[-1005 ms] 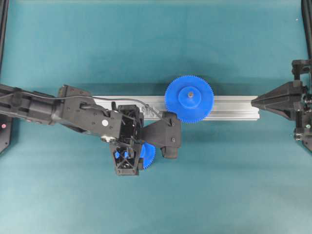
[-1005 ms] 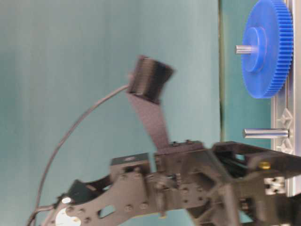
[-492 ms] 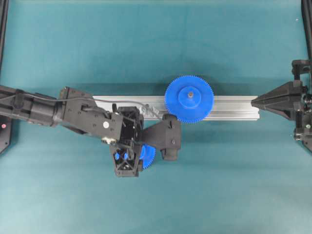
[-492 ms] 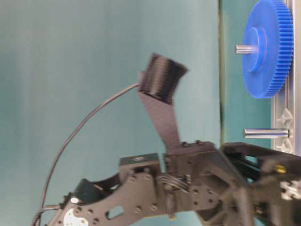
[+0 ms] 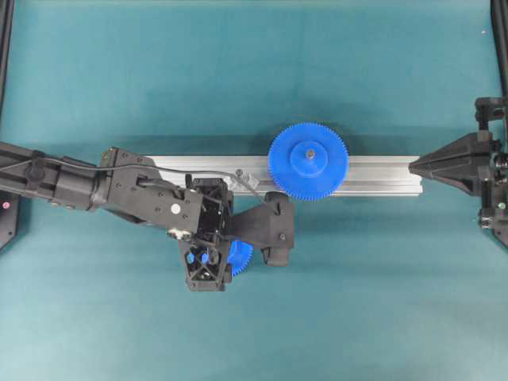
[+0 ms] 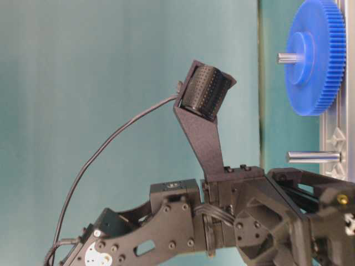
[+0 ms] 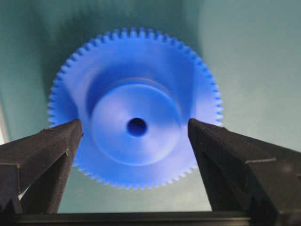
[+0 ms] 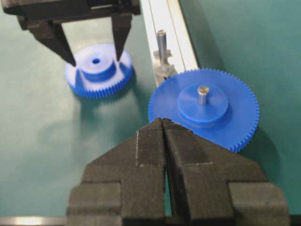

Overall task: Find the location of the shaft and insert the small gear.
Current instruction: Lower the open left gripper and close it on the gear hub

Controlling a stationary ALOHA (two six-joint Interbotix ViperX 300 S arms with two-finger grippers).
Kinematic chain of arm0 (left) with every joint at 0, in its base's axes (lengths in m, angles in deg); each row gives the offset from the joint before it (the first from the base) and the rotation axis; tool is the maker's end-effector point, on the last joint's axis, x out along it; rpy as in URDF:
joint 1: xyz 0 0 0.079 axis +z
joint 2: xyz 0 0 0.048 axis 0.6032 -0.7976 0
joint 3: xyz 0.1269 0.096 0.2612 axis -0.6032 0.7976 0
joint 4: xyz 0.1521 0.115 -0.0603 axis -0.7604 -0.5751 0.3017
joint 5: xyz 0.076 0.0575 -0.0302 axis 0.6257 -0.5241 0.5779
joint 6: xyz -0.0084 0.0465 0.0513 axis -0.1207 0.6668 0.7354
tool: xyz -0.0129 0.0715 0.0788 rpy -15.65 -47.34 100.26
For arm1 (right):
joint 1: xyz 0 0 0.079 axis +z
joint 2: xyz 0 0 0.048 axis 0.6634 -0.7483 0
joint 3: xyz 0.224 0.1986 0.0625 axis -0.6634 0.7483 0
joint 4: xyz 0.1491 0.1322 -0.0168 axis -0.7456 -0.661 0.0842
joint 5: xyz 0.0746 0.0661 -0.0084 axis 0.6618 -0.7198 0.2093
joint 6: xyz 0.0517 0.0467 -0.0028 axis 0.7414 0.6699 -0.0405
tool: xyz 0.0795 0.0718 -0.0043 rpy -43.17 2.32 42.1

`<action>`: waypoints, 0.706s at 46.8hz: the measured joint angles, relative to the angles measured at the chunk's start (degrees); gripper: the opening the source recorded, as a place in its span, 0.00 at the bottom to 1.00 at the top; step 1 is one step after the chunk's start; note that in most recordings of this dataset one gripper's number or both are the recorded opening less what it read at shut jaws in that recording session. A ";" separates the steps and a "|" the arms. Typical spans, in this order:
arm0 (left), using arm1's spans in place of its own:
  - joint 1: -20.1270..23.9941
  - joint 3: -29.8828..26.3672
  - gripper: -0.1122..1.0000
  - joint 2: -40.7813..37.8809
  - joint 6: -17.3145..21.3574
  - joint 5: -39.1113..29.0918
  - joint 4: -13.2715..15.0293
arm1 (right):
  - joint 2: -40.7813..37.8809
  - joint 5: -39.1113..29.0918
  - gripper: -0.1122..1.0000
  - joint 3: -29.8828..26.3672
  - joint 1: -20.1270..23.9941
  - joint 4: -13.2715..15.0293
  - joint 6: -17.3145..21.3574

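Note:
Both fingers of my left gripper reach down beside its raised middle (image 7: 136, 123), just above the small gear's toothed rim, so my left gripper closes on the gear next.
The small gear (image 7: 117, 141) lies flat on the teal table, hub up, just in front of the rail; the overhead view shows only its right edge (image 5: 242, 255). My left gripper (image 5: 205, 258) hangs over it, open, one finger on each side of the raised hub (image 8: 96, 68) and neither closed on it. The shaft (image 8: 162, 40) stands upright on the rail, left of the large gear; in the table-level view the shaft (image 6: 313, 157) is bare. My right gripper (image 8: 162, 121) is shut and empty, at the rail's right end (image 5: 413, 167).
A long ribbed aluminium rail (image 5: 381, 175) crosses the table's middle. The large blue gear (image 5: 308, 161) sits on it with a grey pin through its hub (image 8: 203, 94). Black frame posts (image 5: 6, 48) stand at the table's side edges.
My left arm has moved slightly down and now covers more of the small gear. Its jaws stay open. The right arm and both gears have not moved.

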 measured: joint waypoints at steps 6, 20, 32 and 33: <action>0.70 0.00 0.94 -0.18 -0.18 0.00 0.09 | 0.00 0.00 0.12 0.09 0.00 0.00 0.00; 0.62 0.00 0.94 -0.44 -0.09 0.09 0.00 | 0.00 0.00 0.12 0.18 0.00 0.00 0.00; 0.62 0.00 0.94 -1.14 -0.09 0.09 0.00 | -0.09 0.00 0.12 0.18 0.00 0.09 0.00; 0.62 0.00 0.94 -1.14 -0.09 0.09 0.00 | -0.09 0.00 0.12 0.18 0.00 0.00 0.00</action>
